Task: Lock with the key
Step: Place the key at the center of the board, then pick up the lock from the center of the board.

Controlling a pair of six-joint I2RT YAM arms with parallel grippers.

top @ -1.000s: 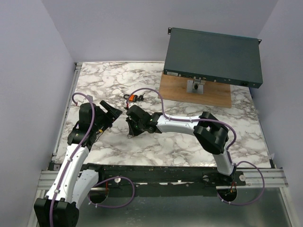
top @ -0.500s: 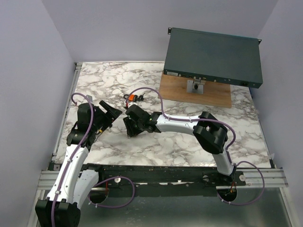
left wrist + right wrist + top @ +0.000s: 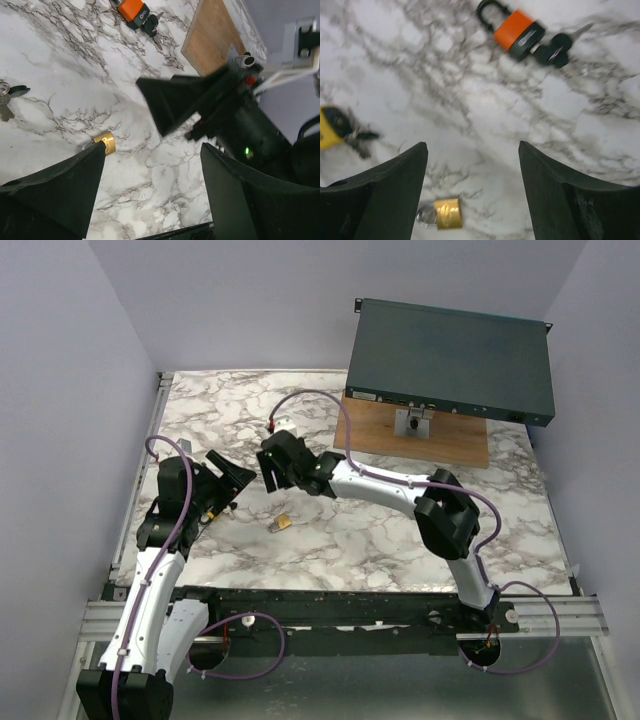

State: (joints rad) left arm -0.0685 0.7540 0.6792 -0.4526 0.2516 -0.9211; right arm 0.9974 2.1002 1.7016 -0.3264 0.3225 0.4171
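Observation:
The right gripper should grab the orange padlock by its body [image 3: 519, 34], so the shackle stays free for handing to the left gripper.
A small brass padlock [image 3: 282, 523] lies loose on the marble table [image 3: 380, 540], also seen low between my right fingers [image 3: 445, 213] and beside my left finger [image 3: 103, 142]. An orange padlock [image 3: 517, 29] with a black-headed key [image 3: 552, 52] in it lies farther back; the left wrist view shows that orange padlock [image 3: 132, 8] and key [image 3: 151, 24] too. In the top view my right gripper [image 3: 270, 468] covers it. My right gripper [image 3: 472, 145] is open and empty above the table. My left gripper [image 3: 236, 474] [image 3: 152, 150] is open and empty, left of the brass padlock.
A yellow padlock [image 3: 326, 129] with a bunch of keys [image 3: 362, 136] lies to the left; the keys [image 3: 7, 95] also show in the left wrist view. A grey rack unit [image 3: 450, 355] sits over a wooden board [image 3: 450, 445] with a metal bracket [image 3: 413, 422] at the back right.
My right gripper has opened and let go of the brass padlock, which now lies on the table. The right arm has moved toward the back, over the orange padlock. The left arm has barely moved.

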